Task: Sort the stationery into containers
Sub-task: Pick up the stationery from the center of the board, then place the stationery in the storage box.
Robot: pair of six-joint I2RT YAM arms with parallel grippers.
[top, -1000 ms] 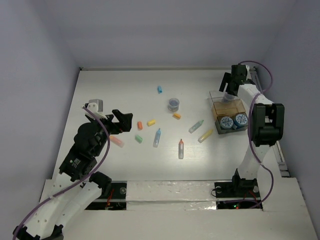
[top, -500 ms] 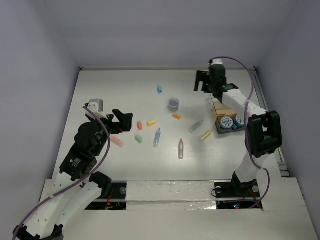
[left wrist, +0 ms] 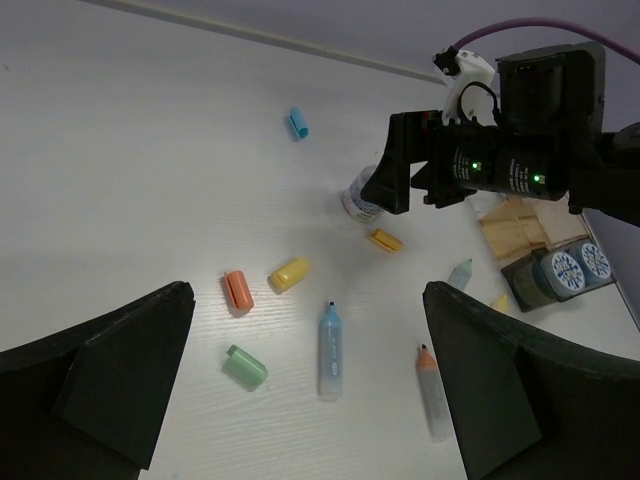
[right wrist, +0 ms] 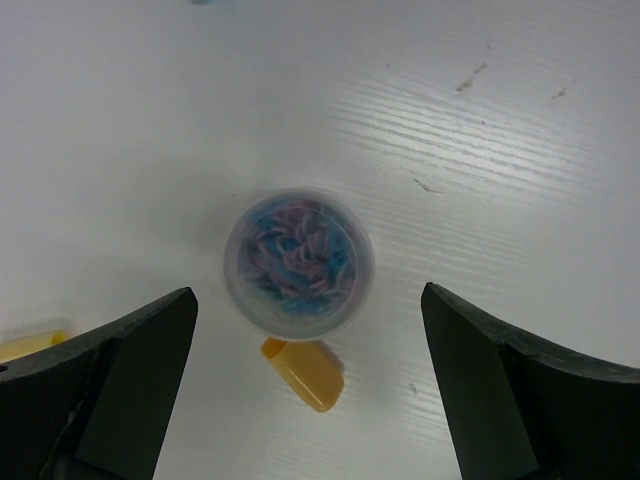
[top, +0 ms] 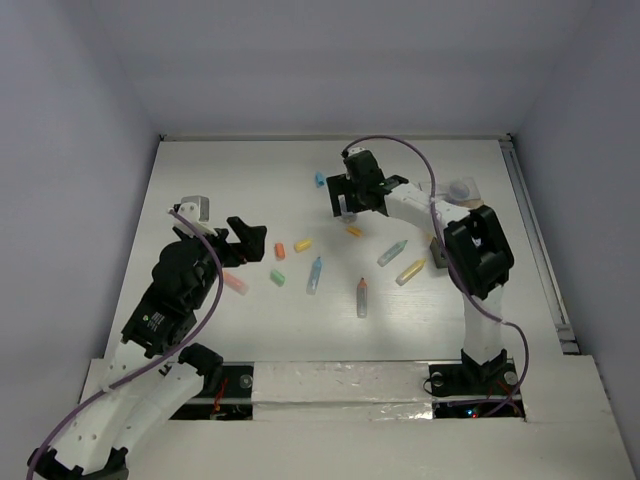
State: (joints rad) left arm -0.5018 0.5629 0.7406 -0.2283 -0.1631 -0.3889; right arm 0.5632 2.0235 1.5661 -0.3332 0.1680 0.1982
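Note:
The right gripper grabs the round clear tub by its opposite sides next, so the tub's bottom stays free to sit in a container.
My right gripper (top: 345,203) hangs open over a small round clear tub (right wrist: 298,258) filled with blue and pink paper clips. The tub sits between its jaws without touching them. An orange-yellow cap (right wrist: 305,372) lies against the tub. My left gripper (top: 250,243) is open and empty above an orange cap (left wrist: 238,291), a yellow cap (left wrist: 290,272), a green cap (left wrist: 245,367) and a light blue pen (left wrist: 330,350). An orange-red pen (top: 361,297), a grey-green pen (top: 392,252) and a yellow pen (top: 410,271) lie mid-table. The dark container beside the tan one holds two lidded tubs (left wrist: 565,270).
A light blue cap (top: 320,180) lies behind the tub and a pink piece (top: 234,283) lies under my left arm. In the top view my right arm's links stretch across the table's right side and hide most of the containers. Walls close in the table on three sides.
My right arm has swung left from the containers at the right edge to above the tub in the middle. The left arm has not moved.

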